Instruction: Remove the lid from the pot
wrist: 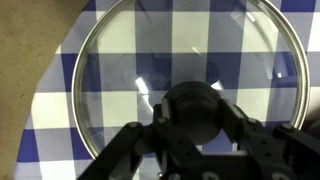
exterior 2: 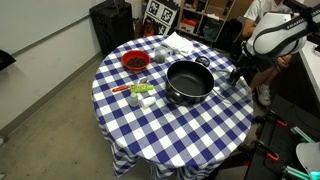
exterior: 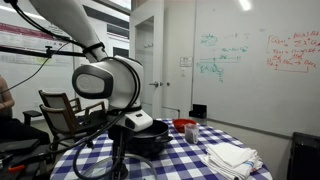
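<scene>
My gripper holds the lid level and close over the flat blue-and-white cloth, clear of the black pot, so it should open now.
The black pot (exterior 2: 188,82) stands uncovered in the middle of the checked round table (exterior 2: 170,125); it also shows in an exterior view (exterior: 152,140), partly behind my arm. The see-through lid (wrist: 130,60) with its thin metal rim fills the wrist view, with blue-and-white cloth showing through it. My gripper (wrist: 198,110) is shut on the lid's black knob (wrist: 196,100), one finger on each side. In an exterior view my gripper (exterior 2: 238,72) is beside the pot, near the table's edge; the lid itself is hard to make out there.
A red bowl (exterior 2: 135,62), folded white cloths (exterior 2: 182,43) and small items (exterior 2: 140,92) lie on the table around the pot. A person (exterior 2: 262,20) sits past the table behind my arm. A wooden chair (exterior: 62,108) stands nearby.
</scene>
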Available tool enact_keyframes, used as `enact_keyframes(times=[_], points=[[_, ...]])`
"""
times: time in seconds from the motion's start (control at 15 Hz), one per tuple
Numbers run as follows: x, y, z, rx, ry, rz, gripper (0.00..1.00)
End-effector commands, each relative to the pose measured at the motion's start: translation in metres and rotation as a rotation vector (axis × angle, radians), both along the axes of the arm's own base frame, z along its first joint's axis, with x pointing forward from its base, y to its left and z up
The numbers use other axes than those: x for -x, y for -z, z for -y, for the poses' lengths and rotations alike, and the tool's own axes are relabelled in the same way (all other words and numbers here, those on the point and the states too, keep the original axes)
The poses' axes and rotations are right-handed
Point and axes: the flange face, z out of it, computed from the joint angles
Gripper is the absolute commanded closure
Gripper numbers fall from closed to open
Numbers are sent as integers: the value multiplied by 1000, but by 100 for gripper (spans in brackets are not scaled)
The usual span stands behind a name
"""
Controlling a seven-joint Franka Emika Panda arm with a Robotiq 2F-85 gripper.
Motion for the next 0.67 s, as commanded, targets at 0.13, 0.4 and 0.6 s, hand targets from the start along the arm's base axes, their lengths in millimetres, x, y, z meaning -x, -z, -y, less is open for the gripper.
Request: enact_keyframes(times=[0.13,0.4,0.6], points=[[-5,1,8,-5,7,7,75],[-2,-4,5,-29,-12,12,17],[-3,0,4,-15,-14,9,22]])
